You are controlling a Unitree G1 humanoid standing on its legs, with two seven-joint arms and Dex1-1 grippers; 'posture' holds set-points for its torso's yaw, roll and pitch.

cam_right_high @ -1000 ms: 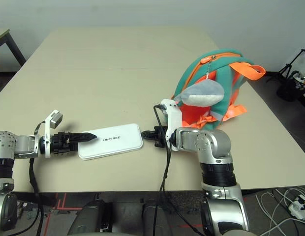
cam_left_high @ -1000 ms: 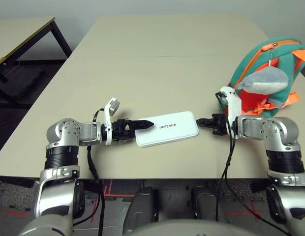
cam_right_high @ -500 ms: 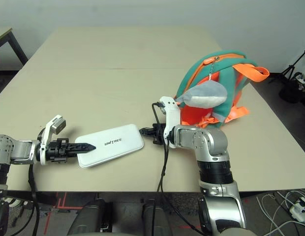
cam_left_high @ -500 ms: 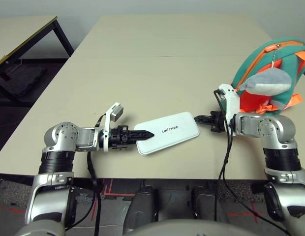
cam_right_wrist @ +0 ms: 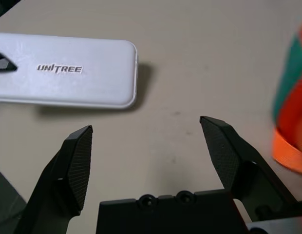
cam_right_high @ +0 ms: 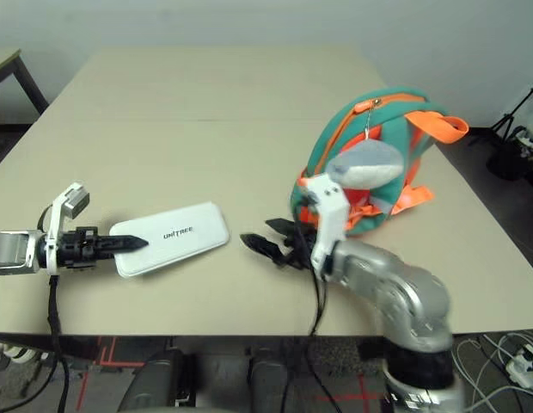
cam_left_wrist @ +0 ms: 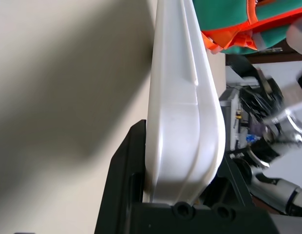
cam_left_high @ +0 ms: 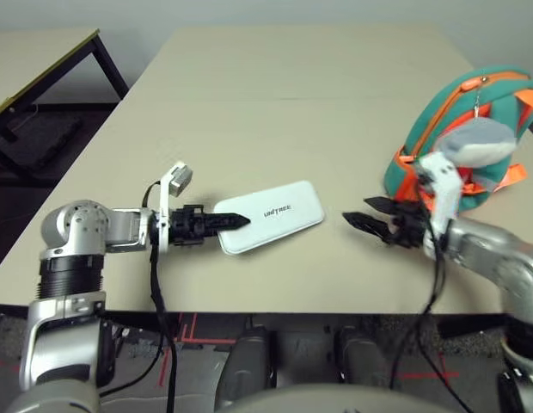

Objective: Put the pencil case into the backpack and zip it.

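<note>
The backpack needs to be held steady for the pencil case [cam_left_high: 271, 217], so my right gripper needs to grab it next by its teal and orange edge [cam_left_high: 431, 120].
The white pencil case [cam_left_high: 271, 217] with dark UNITREE lettering is held up over the table's front, left of centre. My left gripper [cam_left_high: 230, 221] is shut on its left end; the left wrist view shows the case [cam_left_wrist: 182, 122] clamped between the black fingers. My right gripper [cam_left_high: 368, 217] stands open over bare table right of the case, apart from it; its wrist view shows the case [cam_right_wrist: 68, 70] ahead of the spread fingers. The teal and orange backpack [cam_left_high: 460, 120] stands at the right edge with a grey plush charm [cam_left_high: 474, 138] hanging on its front.
A dark-framed second table [cam_left_high: 43, 69] stands off to the far left. The tan table [cam_left_high: 284, 103] stretches away behind the case. A tripod and cables [cam_right_high: 516, 138] sit on the floor to the right.
My left gripper has pulled the pencil case to the left. The right gripper has opened and drawn back toward the backpack.
</note>
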